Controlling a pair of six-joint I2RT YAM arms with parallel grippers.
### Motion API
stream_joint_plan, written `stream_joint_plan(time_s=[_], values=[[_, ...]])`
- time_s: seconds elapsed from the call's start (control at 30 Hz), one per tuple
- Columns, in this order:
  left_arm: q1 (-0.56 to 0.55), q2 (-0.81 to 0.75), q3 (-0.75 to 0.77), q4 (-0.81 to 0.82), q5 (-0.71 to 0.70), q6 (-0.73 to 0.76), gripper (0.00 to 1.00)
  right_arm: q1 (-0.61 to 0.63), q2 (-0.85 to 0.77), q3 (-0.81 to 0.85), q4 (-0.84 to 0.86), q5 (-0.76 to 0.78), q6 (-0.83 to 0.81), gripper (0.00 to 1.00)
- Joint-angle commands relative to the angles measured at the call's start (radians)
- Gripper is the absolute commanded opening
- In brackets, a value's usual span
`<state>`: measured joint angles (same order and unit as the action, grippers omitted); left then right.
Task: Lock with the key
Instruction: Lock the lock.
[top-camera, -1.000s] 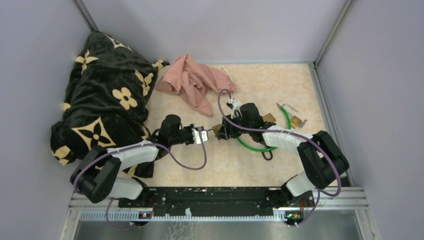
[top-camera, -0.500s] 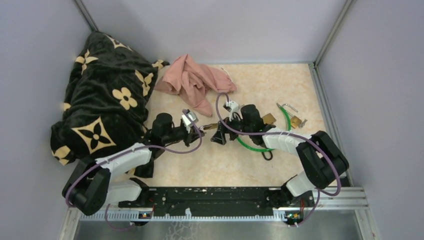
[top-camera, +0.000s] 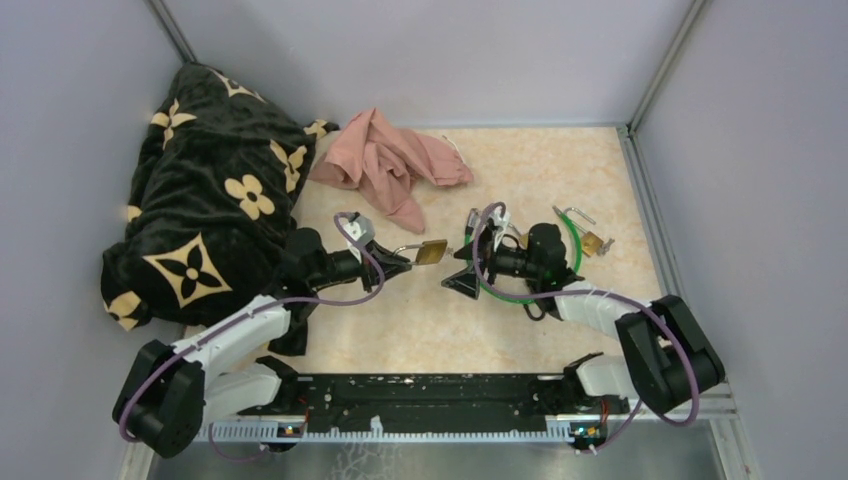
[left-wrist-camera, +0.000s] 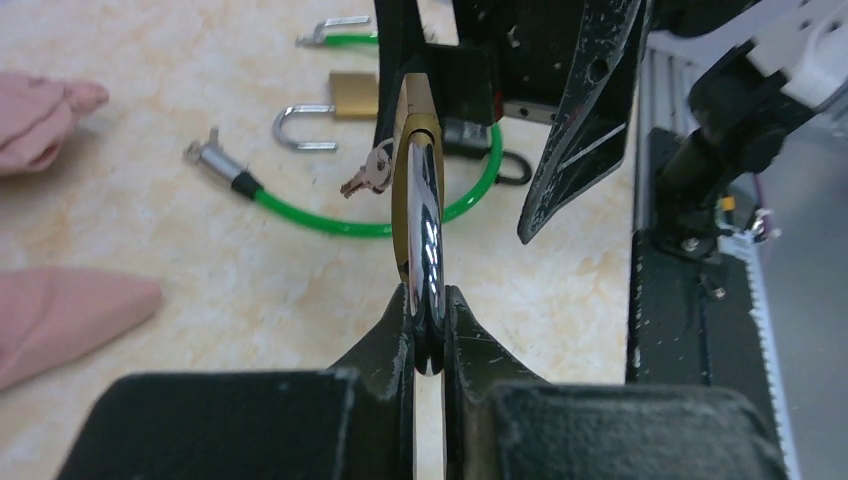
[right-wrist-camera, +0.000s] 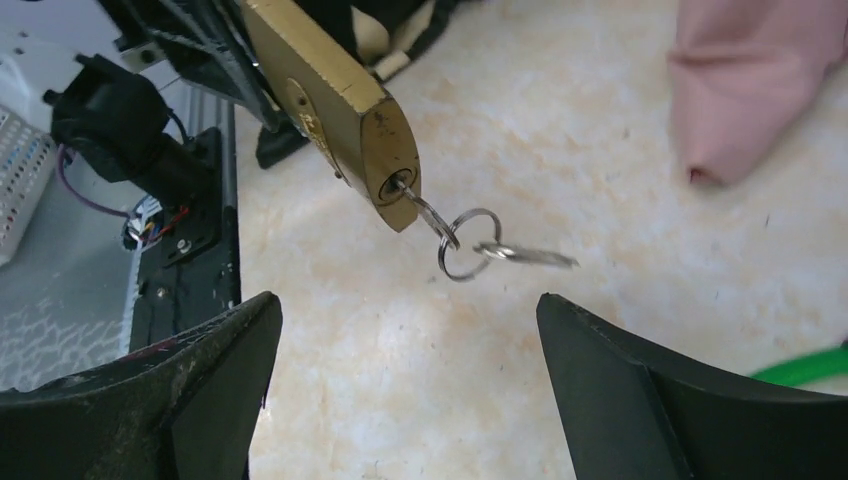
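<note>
My right gripper will next grab the brass padlock's body (top-camera: 432, 252) by its flat sides. The padlock's shackle (top-camera: 405, 249) then stays free to close and lock.
My left gripper (top-camera: 392, 256) is shut on the chrome shackle (left-wrist-camera: 426, 240) of a brass padlock (top-camera: 432, 252) and holds it above the table. In the right wrist view the padlock (right-wrist-camera: 330, 105) has a key (right-wrist-camera: 420, 208) in its keyhole, with a ring (right-wrist-camera: 466, 245) and a second key (right-wrist-camera: 530, 256) hanging from it. My right gripper (top-camera: 462, 268) is open and empty, a short way right of the padlock, facing it. Its fingers (right-wrist-camera: 215, 365) stand wide apart below the key.
A green cable lock (top-camera: 572, 245) and a small brass padlock (top-camera: 592, 241) with keys lie on the table at the right. A pink cloth (top-camera: 385, 165) lies at the back. A black flowered blanket (top-camera: 210, 195) fills the left side.
My right gripper let go of the padlock and key, opened and drew back to the right. My left arm pulled back to the left and turned, still holding the padlock by its shackle.
</note>
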<state>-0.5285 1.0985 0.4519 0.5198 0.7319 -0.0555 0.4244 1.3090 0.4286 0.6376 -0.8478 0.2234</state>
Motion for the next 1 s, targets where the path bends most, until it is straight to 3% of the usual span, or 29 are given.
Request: stream_joint_plan(time_s=[0.0, 0.33, 0.57, 0.73, 0.77, 0.83, 0.87, 0.97], values=[[0.006, -0.053, 0.0, 0.304, 0.137, -0.158, 0.0, 0.002, -0.044, -0.026, 0.411, -0.106, 0.048, 0.97], [0.004, -0.081, -0.013, 0.387, 0.171, -0.185, 0.0, 0.009, 0.073, 0.042, 0.835, -0.175, 0.358, 0.89], [-0.002, -0.089, -0.025, 0.402, 0.169, -0.187, 0.0, 0.083, 0.088, 0.092, 0.756, -0.173, 0.354, 0.75], [-0.003, -0.092, -0.03, 0.409, 0.17, -0.188, 0.0, 0.126, 0.051, 0.133, 0.534, -0.151, 0.241, 0.5], [-0.004, -0.093, -0.031, 0.411, 0.169, -0.188, 0.0, 0.13, 0.045, 0.135, 0.51, -0.145, 0.234, 0.4], [-0.004, -0.095, -0.032, 0.417, 0.17, -0.19, 0.0, 0.132, 0.034, 0.132, 0.499, -0.141, 0.231, 0.09], [-0.004, -0.096, -0.034, 0.421, 0.17, -0.192, 0.0, 0.132, 0.029, 0.129, 0.489, -0.139, 0.227, 0.02], [-0.005, -0.098, -0.036, 0.426, 0.169, -0.192, 0.0, 0.132, 0.015, 0.128, 0.466, -0.137, 0.225, 0.0]])
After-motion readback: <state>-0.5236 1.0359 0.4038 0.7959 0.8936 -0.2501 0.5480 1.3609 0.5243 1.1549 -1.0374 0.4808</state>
